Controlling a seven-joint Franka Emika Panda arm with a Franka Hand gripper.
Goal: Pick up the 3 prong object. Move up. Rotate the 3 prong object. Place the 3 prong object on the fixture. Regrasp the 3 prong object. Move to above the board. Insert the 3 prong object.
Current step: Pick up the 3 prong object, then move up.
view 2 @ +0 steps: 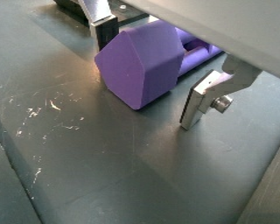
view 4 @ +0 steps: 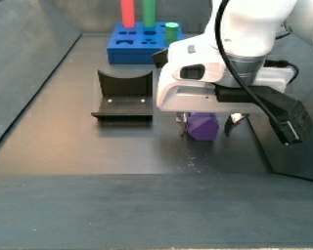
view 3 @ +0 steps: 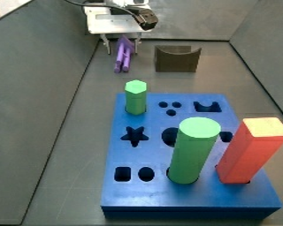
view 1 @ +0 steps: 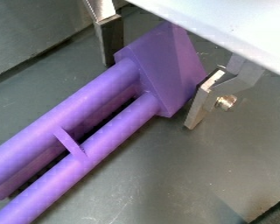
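My gripper grips the purple 3 prong object by its blocky end [view 1: 160, 70] next, to lift and rotate the object.
The purple 3 prong object [view 1: 166, 66] lies flat on the dark floor, its parallel rods stretching away from a blocky end [view 2: 143, 66]. My gripper [view 1: 154, 87] is lowered over that blocky end, open, with one silver finger [view 1: 108, 35] on each side of it. A narrow gap shows at the finger [view 2: 199, 101] on the far side of the block. In a side view the object [view 3: 124, 55] sits below the gripper [view 3: 123, 33], next to the dark notched fixture [view 3: 176, 58]. The blue board [view 3: 191, 207] is nearer that camera.
On the board stand a green hexagonal peg [view 3: 134, 97], a tall green cylinder [view 3: 194, 150] and an orange-red block [view 3: 253, 148]. The fixture [view 4: 124, 95] lies beside the gripper [view 4: 205, 115]. Grey walls enclose the floor.
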